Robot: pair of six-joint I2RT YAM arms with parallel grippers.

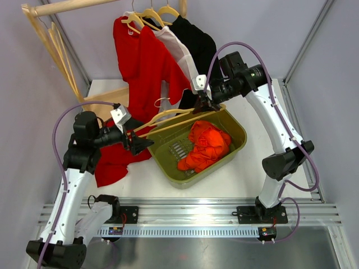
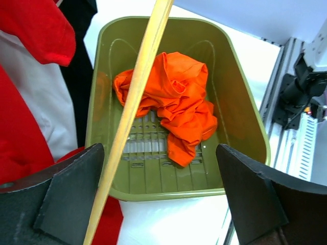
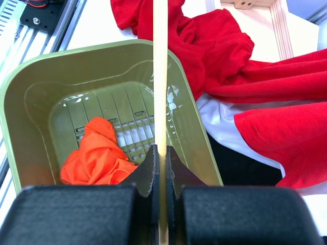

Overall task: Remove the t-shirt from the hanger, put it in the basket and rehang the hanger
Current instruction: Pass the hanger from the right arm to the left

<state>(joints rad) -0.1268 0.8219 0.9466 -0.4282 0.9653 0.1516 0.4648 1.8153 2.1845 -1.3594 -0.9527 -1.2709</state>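
Note:
My left gripper grabs the wooden hanger by the end opposite my right gripper next, which leaves the hanger's hook free to hang up.
A wooden hanger (image 1: 168,119) is held level above the green bin's back-left rim. My right gripper (image 1: 203,105) is shut on its right end; in the right wrist view the pale bar (image 3: 160,76) runs straight out from between the closed jaws (image 3: 160,153). The red t-shirt (image 1: 115,162) lies crumpled on the table at the hanger's left end and shows in the right wrist view (image 3: 214,46). My left gripper (image 1: 143,144) is open and empty there. In the left wrist view (image 2: 163,204) the hanger bar (image 2: 135,97) passes just inside its left finger (image 2: 71,194).
A green bin (image 1: 238,128) in mid-table holds an orange garment (image 1: 206,147). Red (image 1: 146,61), white (image 1: 178,50) and black (image 1: 196,39) shirts hang on a wooden rack (image 1: 67,5) at the back. An aluminium rail (image 1: 224,213) runs along the near edge.

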